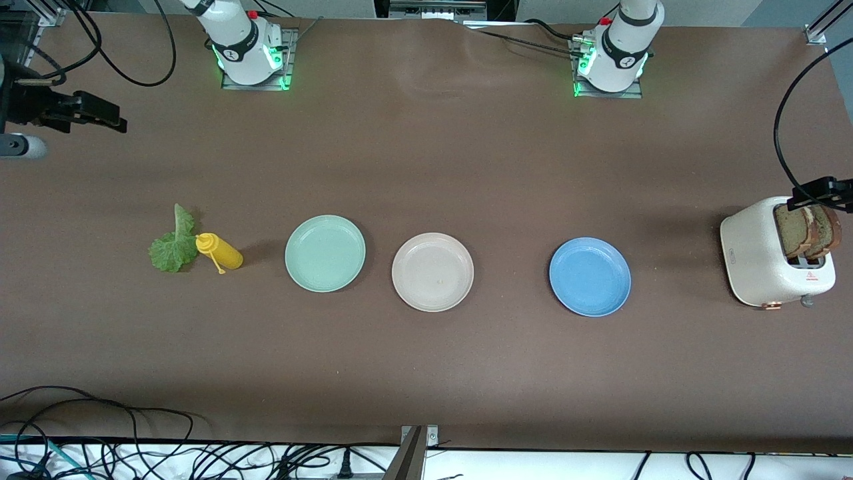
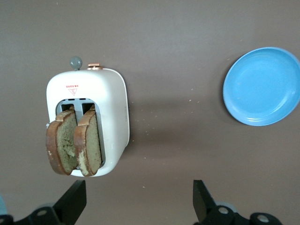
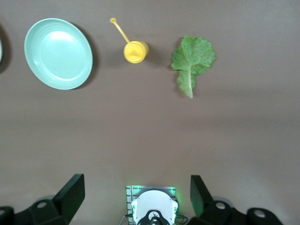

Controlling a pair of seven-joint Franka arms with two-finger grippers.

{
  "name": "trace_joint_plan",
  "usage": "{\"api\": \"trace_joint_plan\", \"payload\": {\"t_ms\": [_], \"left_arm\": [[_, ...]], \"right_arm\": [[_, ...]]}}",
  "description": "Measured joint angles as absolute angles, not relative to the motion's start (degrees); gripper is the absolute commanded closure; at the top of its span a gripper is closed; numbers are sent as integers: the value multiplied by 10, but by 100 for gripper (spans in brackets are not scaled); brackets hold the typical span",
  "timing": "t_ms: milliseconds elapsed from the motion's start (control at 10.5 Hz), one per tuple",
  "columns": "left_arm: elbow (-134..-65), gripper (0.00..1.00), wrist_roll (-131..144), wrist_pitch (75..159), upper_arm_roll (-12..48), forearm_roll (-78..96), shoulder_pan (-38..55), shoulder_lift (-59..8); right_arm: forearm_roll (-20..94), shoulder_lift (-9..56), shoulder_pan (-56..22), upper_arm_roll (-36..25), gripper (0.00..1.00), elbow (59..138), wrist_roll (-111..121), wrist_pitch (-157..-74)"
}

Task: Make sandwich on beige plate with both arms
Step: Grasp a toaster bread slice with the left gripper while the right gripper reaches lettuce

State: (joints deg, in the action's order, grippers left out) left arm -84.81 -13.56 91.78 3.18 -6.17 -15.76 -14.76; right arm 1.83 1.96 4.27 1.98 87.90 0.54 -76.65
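Note:
Next, my left gripper grabs a bread slice by the crust edge standing out of the toaster, to start the sandwich on the beige plate (image 1: 432, 271).
The beige plate (image 1: 432, 271) lies empty mid-table between a mint-green plate (image 1: 325, 253) and a blue plate (image 1: 590, 276). Two brown bread slices (image 1: 810, 230) stand in a white toaster (image 1: 766, 260) at the left arm's end; they also show in the left wrist view (image 2: 75, 145). A green lettuce leaf (image 1: 172, 243) lies flat at the right arm's end and shows in the right wrist view (image 3: 192, 61). My left gripper (image 1: 816, 190) is open and empty, up by the toaster (image 2: 112, 112). My right gripper (image 1: 110, 115) is open and empty, high over the table's right-arm end.
A yellow squeeze bottle (image 1: 220, 252) stands upright, a small gap away from the lettuce, between it and the mint-green plate; the right wrist view shows the bottle (image 3: 135, 50) and that plate (image 3: 58, 53). The blue plate (image 2: 262, 86) shows in the left wrist view. Cables run along the table's near edge.

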Motion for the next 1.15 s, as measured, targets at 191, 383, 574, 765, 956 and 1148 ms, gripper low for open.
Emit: {"api": "trace_joint_plan", "payload": {"t_ms": [191,383,574,765,956,1148], "left_arm": [[-851,0,-144,952,32,-67,-180,-179],[-867,0,-169,996,32,-68,-214,-207],[-908,0,-187,1042,32,-68,-239,-219],[-940,38,-191,1056,32,-68,-245,-220],[-950,89,-191,1056,33,-68,-245,-220],[-950,100,-191,1049,32,-68,-246,-219]], "right_arm": [[7,25,45,-2,0,892,32,-783],[-22,26,44,-2,0,909,42,-806],[-48,27,44,-3,0,943,44,-848],[-54,28,44,-13,0,974,44,-887],[-54,28,45,-27,0,1003,46,-914],[-54,28,44,-29,0,1030,46,-947]]}}
